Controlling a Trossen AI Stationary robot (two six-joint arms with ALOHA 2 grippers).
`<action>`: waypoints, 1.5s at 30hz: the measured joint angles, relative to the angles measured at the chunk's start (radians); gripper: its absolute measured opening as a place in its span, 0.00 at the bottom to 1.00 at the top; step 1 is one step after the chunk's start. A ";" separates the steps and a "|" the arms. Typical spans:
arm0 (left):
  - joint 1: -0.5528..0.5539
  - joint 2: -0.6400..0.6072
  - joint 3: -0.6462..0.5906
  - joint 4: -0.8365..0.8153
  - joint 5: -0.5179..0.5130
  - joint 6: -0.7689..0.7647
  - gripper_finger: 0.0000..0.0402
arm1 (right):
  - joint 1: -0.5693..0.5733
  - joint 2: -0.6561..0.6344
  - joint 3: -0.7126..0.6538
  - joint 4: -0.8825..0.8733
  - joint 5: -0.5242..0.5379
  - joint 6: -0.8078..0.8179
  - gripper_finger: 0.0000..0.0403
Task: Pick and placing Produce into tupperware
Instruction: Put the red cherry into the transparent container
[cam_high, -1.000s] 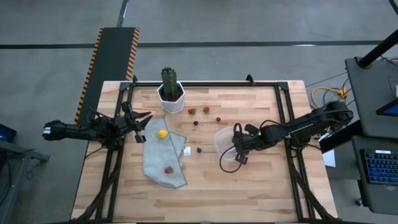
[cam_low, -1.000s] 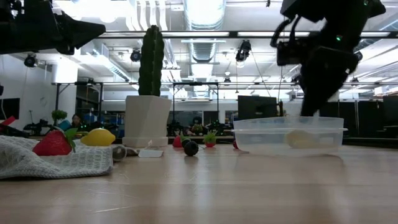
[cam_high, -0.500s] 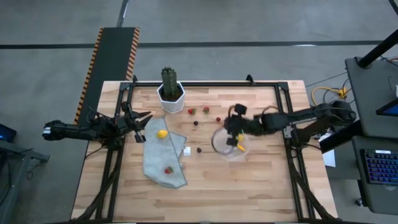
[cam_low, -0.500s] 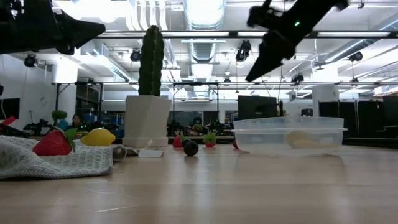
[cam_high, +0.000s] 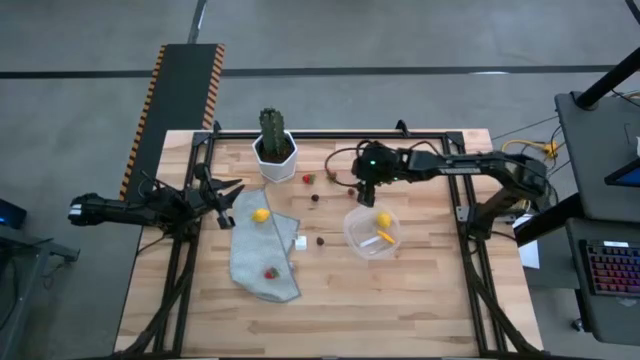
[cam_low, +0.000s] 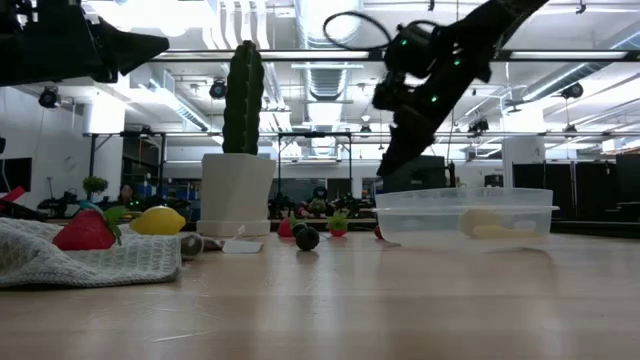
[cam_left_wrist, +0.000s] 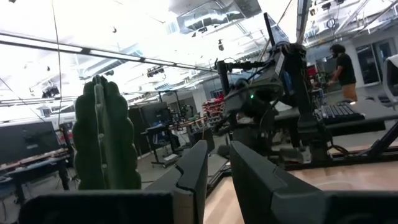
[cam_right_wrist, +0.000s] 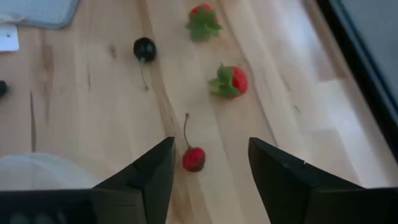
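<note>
The produce needs to get into the tupperware (cam_right_wrist: 37, 174), so the robot's right gripper should grab the red cherry by its stem (cam_right_wrist: 186, 127) next.
The clear round tub (cam_high: 372, 232) stands right of the table's middle and holds a yellow lemon (cam_high: 383, 220) and an orange carrot stick (cam_high: 385, 238). My right gripper (cam_high: 362, 192) is open and hovers just beyond the tub's far rim. A red cherry (cam_right_wrist: 193, 159) lies on the wood between its fingers, untouched. Two strawberries (cam_right_wrist: 229, 81) (cam_right_wrist: 202, 18) and a dark cherry (cam_right_wrist: 144, 48) lie farther off. A second lemon (cam_high: 260, 214) and a strawberry (cam_high: 270, 272) rest on the grey cloth (cam_high: 262, 255). My left gripper (cam_high: 228, 203) waits open at the left edge.
A cactus in a white pot (cam_high: 274, 148) stands at the far edge, left of centre. A small white tag (cam_high: 300, 242) and a dark berry (cam_high: 320, 240) lie between cloth and tub. Bare wood spreads along the near side (cam_high: 400, 310).
My right gripper has swung up from over the tub, toward the far edge. It has come down again behind the tub's far rim, over the red cherry. The left arm has kept still.
</note>
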 joint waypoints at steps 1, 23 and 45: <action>0.000 0.000 0.000 0.003 0.000 0.004 0.14 | 0.003 0.024 0.021 -0.006 -0.003 -0.017 0.48; 0.000 -0.022 0.000 0.007 -0.003 0.034 0.14 | 0.003 0.385 0.331 -0.239 -0.056 -0.142 0.47; 0.000 -0.022 0.000 0.007 -0.003 0.032 0.14 | -0.002 0.418 0.331 -0.242 -0.053 -0.143 0.28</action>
